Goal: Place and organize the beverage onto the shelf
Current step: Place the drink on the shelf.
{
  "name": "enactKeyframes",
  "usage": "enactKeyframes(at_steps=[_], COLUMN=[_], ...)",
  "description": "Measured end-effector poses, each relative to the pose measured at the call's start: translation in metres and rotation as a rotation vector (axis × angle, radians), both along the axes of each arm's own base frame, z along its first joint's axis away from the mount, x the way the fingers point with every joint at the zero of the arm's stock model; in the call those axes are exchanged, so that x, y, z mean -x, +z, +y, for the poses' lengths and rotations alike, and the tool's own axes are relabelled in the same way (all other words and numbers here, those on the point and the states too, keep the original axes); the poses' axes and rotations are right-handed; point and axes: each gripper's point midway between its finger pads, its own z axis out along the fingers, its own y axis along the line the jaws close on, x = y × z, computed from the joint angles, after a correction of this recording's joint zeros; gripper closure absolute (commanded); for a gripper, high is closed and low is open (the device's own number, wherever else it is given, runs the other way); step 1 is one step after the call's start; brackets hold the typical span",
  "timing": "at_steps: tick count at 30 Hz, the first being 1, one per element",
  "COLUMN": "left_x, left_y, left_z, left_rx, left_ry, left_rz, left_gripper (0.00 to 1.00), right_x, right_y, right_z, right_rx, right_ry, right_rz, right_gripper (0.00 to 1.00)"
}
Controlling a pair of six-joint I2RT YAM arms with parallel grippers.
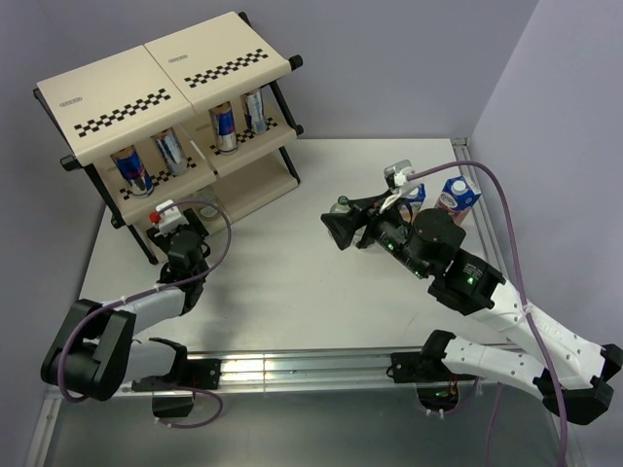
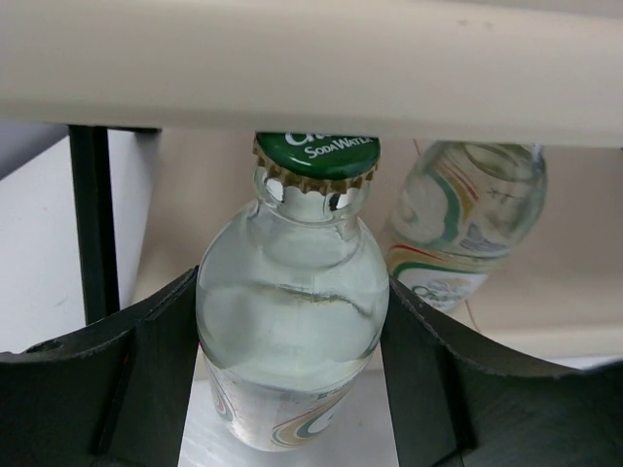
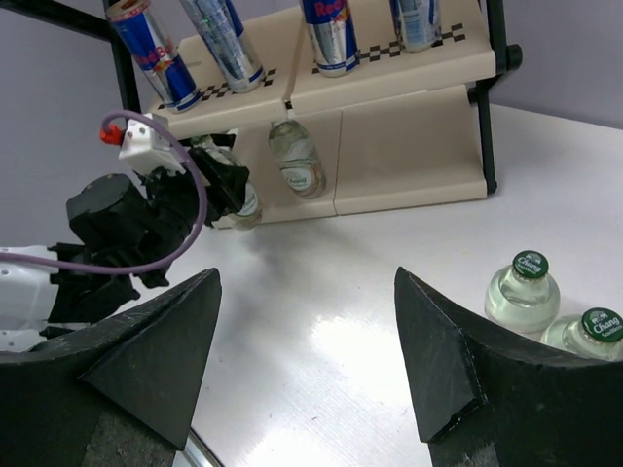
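Note:
My left gripper should keep holding the bottle with the green cap and move it about 5 cm outward and about 4 cm to the left before letting go. The bottom of the bottle is over the table, outside the edge of the lowest shelf, so the bottle would fall short if I opened now.
A clear soda bottle (image 2: 292, 311) with a green cap sits between my left gripper's (image 2: 292, 292) fingers, which press on both its sides. It is under the edge of the shelf (image 1: 165, 78), at the lowest tier. A second bottle (image 2: 467, 224) stands on that tier just to the right. Several blue-silver cans (image 1: 224, 126) stand on the middle tier. My right gripper (image 3: 307, 292) hangs open over bare table, holding nothing. Two more green-capped bottles (image 3: 526, 292) stand to its right. Two cartons (image 1: 458, 197) stand at the table's far right.
The shelf's black frame post (image 2: 92, 224) stands just left of the held bottle. The right arm (image 1: 467, 277) stretches across the right half of the table. A metal rail (image 1: 292, 368) runs along the near edge. A wall (image 1: 545, 88) closes off the right side.

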Motion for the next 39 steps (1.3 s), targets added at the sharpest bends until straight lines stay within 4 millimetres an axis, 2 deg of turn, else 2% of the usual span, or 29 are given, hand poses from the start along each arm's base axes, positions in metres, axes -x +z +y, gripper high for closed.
enactKeyframes(at_steps=[7, 16, 23, 33, 39], left_x=[-0.011, -0.025, -0.031, -0.04, -0.045], left_y=[-0.003, -0.003, -0.011, -0.013, -0.013], left_z=[0.012, 0.025, 0.034, 0.038, 0.039], left_rx=[-0.007, -0.001, 0.0, 0.001, -0.009], left_ry=[0.033, 0.069, 0.095, 0.122, 0.132], left_rz=[0.0, -0.01, -0.004, -0.031, -0.046], left_gripper=[1.0, 1.0, 1.0, 1.0, 1.0], right_x=[0.006, 0.019, 0.024, 0.037, 0.041], right_y=[-0.001, 0.012, 0.012, 0.024, 0.024], right_z=[-0.002, -0.011, -0.01, -0.016, -0.017], right_rx=[-0.004, -0.043, -0.047, -0.082, -0.087], right_ry=[0.022, 0.047, 0.068, 0.105, 0.122], right_rz=[-0.004, -0.035, -0.038, -0.068, -0.073], right_gripper=[0.21, 0.22, 0.22, 0.22, 0.22])
